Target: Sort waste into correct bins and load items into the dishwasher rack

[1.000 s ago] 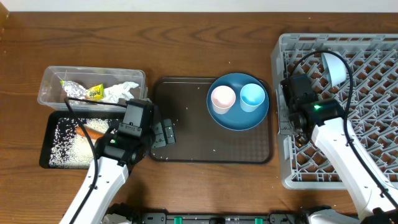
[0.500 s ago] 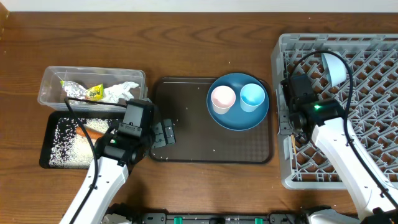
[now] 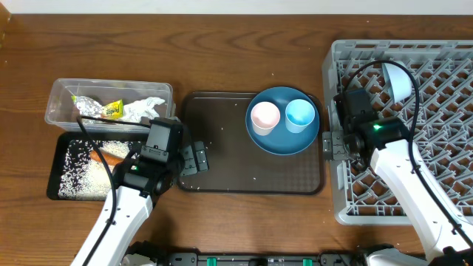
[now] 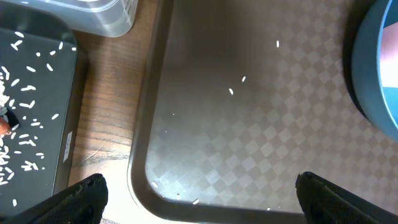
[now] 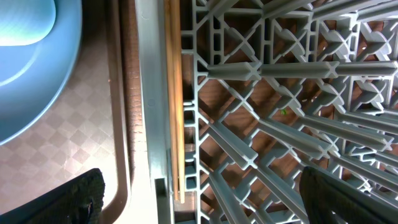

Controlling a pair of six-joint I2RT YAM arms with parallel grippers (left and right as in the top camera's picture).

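Observation:
Next, my left gripper grabs the pink cup by its rim (image 3: pixel 256 116) (image 4: pixel 390 55), so the cup's base stays free to hand over for rack loading.
The grey dishwasher rack (image 3: pixel 414 148) fills the right side, with a white bowl (image 3: pixel 397 81) standing in it. My right gripper (image 5: pixel 205 193) hangs open over the rack's left wall. The wooden chopsticks (image 5: pixel 174 106) lie free along the inside of that wall, between its spread fingers (image 5: pixel 81 196). A blue plate (image 3: pixel 281 137) on the brown serving tray (image 3: pixel 236 162) carries a pink cup (image 3: pixel 264 116) and a light blue cup (image 3: pixel 299 114). My left gripper (image 4: pixel 199 193) is open and empty over the tray's near-left corner. A few rice grains (image 4: pixel 231 91) dot the tray.
A clear tub (image 3: pixel 59 96) at the far left holds foil with a yellow wrapper (image 3: pixel 100 108) and white tissue (image 3: pixel 144 108). In front of it a black tray (image 3: pixel 55 170) holds rice (image 3: pixel 77 170) and a carrot (image 3: pixel 109 157).
My right gripper has opened wide and let go of the chopsticks, which stay against the rack's left wall. The left arm has not moved.

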